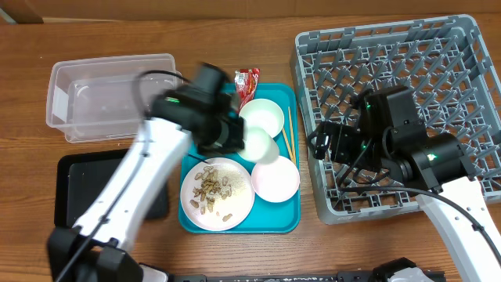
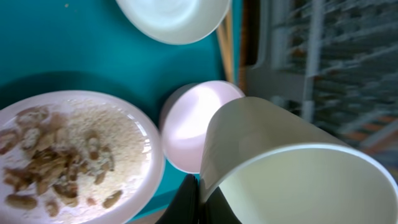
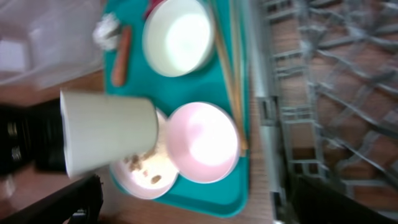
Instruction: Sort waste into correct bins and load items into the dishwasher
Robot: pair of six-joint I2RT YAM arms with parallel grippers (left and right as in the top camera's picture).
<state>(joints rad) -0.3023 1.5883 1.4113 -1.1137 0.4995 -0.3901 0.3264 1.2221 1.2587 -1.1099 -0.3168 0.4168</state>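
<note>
My right gripper needs to grab the small white cup next by the cup's bottom end, opposite its held rim, to load it into the rack.
My left gripper is shut on the rim of the small white cup, which hangs tipped on its side over the teal tray. Below it sit the plate of peanut shells and two bowls, one white and one pale pink. Chopsticks lie along the tray's right side. A carrot and a paper wad lie at its far left corner, the red wrapper across its far edge. My right gripper is open above the left edge of the grey dish rack.
The clear tub stands at the back left and the black tray in front of it, partly under my left arm. The teal tray lies between them and the rack.
</note>
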